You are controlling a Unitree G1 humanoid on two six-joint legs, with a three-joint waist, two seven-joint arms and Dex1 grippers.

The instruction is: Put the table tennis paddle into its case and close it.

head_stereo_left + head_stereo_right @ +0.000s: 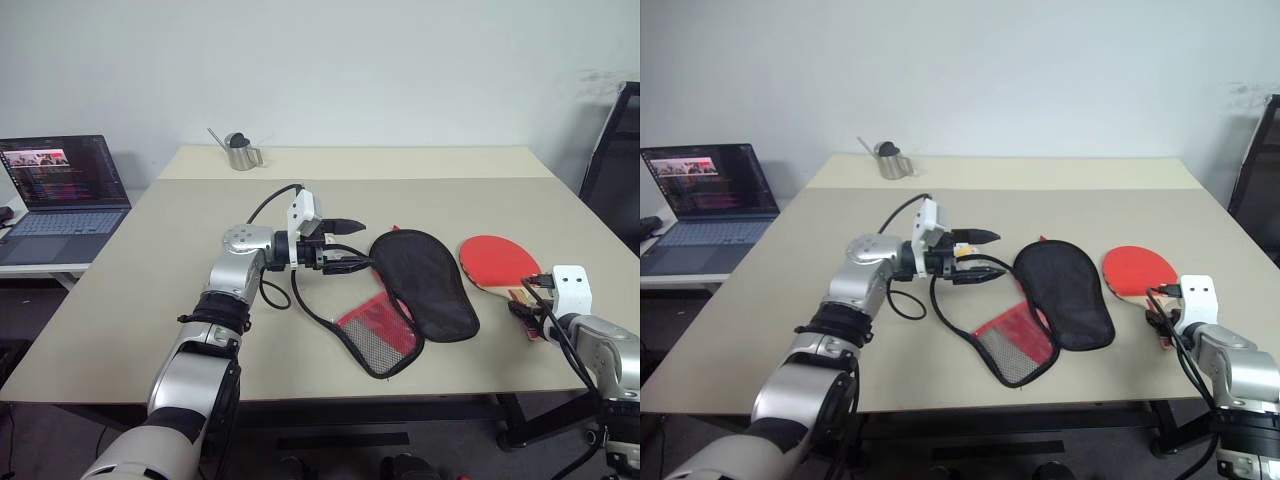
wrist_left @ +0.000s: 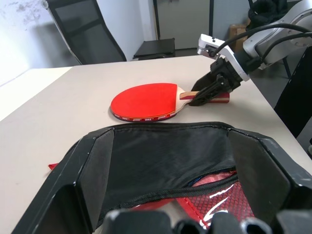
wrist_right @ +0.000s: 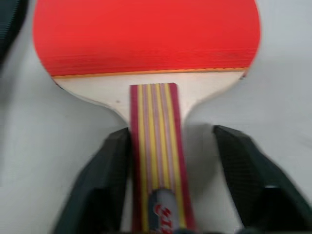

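My right gripper grabs the paddle by its narrow striped handle [image 1: 522,300] [image 3: 158,146] next, since the paddle's red side spreads wider than my fingers open.
The table tennis paddle [image 1: 495,260] lies flat on the table at the right, red face up, its striped handle [image 3: 156,146] pointing toward me. My right gripper [image 3: 170,131] straddles that handle, open. One finger [image 3: 105,165] rests against the handle's side and the other stands off with a gap. The case [image 1: 425,285] lies unzipped at the table's middle, its black side up and a red mesh-pocket flap [image 1: 380,335] folded out toward me. My left gripper [image 1: 362,245] points right at the case's far-left edge, fingers [image 2: 92,165] spread wide, with black fabric spanning between them.
The tan table [image 1: 150,300] has bare room on its left and back. A metal cup [image 1: 240,152] stands at the back left. An open laptop [image 1: 65,190] sits on a side desk to the left. A black chair [image 1: 615,160] stands off the right edge. The left wrist's cable [image 1: 310,315] loops onto the table.
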